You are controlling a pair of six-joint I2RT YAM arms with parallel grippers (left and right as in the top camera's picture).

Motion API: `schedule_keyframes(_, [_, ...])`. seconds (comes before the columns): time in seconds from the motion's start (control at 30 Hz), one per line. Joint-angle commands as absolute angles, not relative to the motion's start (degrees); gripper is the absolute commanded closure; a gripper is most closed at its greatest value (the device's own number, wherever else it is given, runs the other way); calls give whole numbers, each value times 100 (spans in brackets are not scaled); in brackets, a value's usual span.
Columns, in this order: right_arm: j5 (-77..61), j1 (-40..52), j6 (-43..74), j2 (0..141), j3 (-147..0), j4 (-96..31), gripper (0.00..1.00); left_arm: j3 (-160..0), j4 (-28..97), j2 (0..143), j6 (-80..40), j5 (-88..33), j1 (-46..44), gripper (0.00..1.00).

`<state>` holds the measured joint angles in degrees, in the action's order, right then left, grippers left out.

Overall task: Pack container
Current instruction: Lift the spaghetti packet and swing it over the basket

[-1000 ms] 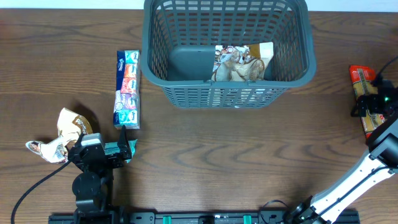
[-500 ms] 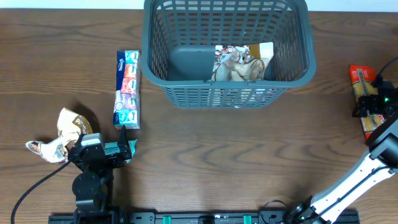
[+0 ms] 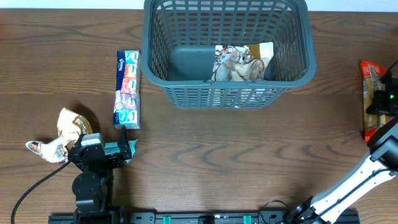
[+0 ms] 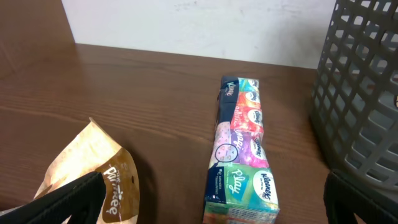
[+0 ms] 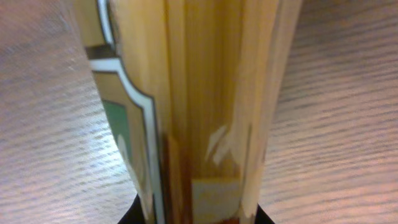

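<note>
I would raise the packet from the wood if I lifted my right gripper now, because its fingers are shut around the red-orange packet [image 3: 371, 93].
The container [image 3: 225, 94], a large dark grey lattice basket, stands at the far middle with one snack packet [image 3: 242, 62] inside; its wall shows at the right of the left wrist view [image 4: 364, 93]. At the far right edge, my right gripper [image 3: 387, 99] is shut on a long red-orange packet [image 3: 371, 93]. In the right wrist view that packet [image 5: 199, 93] fills the frame between the jaws of the right gripper [image 5: 199, 214]. My left gripper [image 3: 106, 142] rests open at the near left, jaws wide in its own view [image 4: 211, 202].
A colourful tissue pack [image 3: 127, 90] lies left of the basket, straight ahead of the left gripper [image 4: 241, 149]. A crumpled brown-and-white snack packet [image 3: 62, 134] lies beside the left gripper's left finger [image 4: 87, 174]. Bare wood lies between the arms.
My right gripper has closed on the red-orange packet, and packet and gripper have shifted a little to the right. The left arm has not moved.
</note>
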<state>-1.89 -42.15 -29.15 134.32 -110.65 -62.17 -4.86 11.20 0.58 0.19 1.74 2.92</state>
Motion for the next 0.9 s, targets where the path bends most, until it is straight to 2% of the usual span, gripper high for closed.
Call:
schedule_keyframes(0.0, [-1564, -3907, -2637, 13627, -11166, -6261, 98, -384, 1267, 23, 10, 200, 320, 1])
schedule_keyframes(0.33, [-3581, -3100, -2005, 13098, -13699, -7008, 98, -384, 1267, 23, 10, 200, 320, 1])
schedule_keyframes(0.6, [-3854, -2228, -1009, 12475, -16282, -6921, 98, -384, 1267, 23, 10, 200, 320, 1])
schedule_keyframes(0.87, [-3953, -917, -1330, 11710, -16875, -6840, 99, -384, 1267, 23, 10, 200, 320, 1])
